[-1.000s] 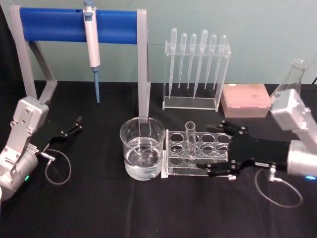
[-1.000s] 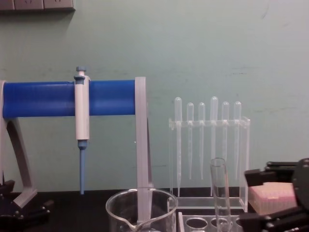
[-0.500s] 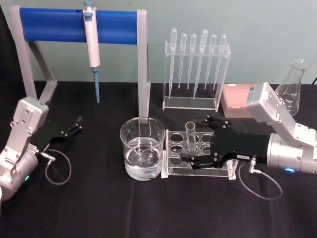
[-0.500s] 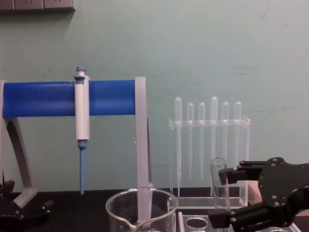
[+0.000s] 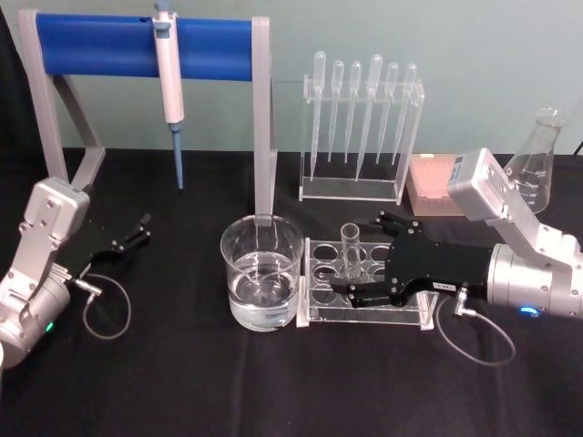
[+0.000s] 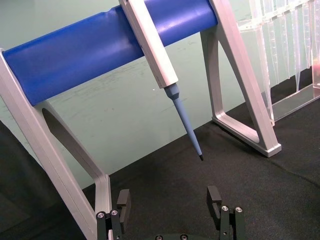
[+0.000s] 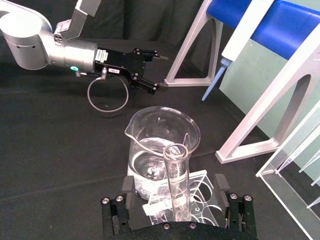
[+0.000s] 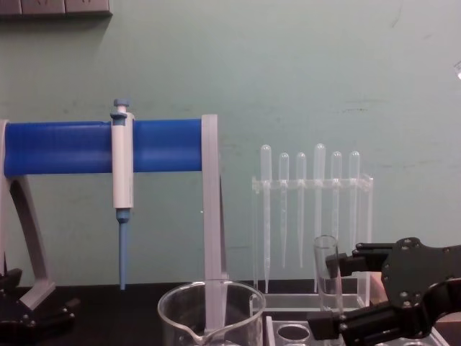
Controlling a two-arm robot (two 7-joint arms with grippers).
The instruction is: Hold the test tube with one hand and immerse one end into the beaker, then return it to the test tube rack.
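The rack's hole closes around the test tube's lower end, so next my right gripper should grab the tube by its bare glass side above the rack [image 8: 329, 290] [image 7: 178, 187].
The test tube [image 5: 350, 248] stands upright in a clear multi-hole rack [image 5: 401, 312], just right of the beaker [image 5: 261, 273], which holds some clear liquid. My right gripper [image 5: 361, 257] is open, one finger on each side of the tube and neither touching it. In the right wrist view the tube [image 7: 175, 182] rises between the open fingers of that gripper [image 7: 173, 184], with the beaker [image 7: 162, 142] just beyond. The chest view shows the tube [image 8: 327, 277], the right gripper [image 8: 329, 295] and the beaker's rim [image 8: 209, 299]. My left gripper [image 5: 133, 234] rests open at the left, fingers apart [image 6: 169, 199].
A white-and-blue pipettor [image 5: 168, 77] hangs on a blue-barred stand [image 5: 109, 45] behind the beaker. A rack of plastic pipettes [image 5: 360, 127], a pink tip box [image 5: 437, 187] and a glass flask [image 5: 537, 159] stand at the back right. Black cloth covers the table.
My right gripper has moved left along the rack until its open fingers straddle the test tube. The tube still stands in the rack. The left arm has not moved.
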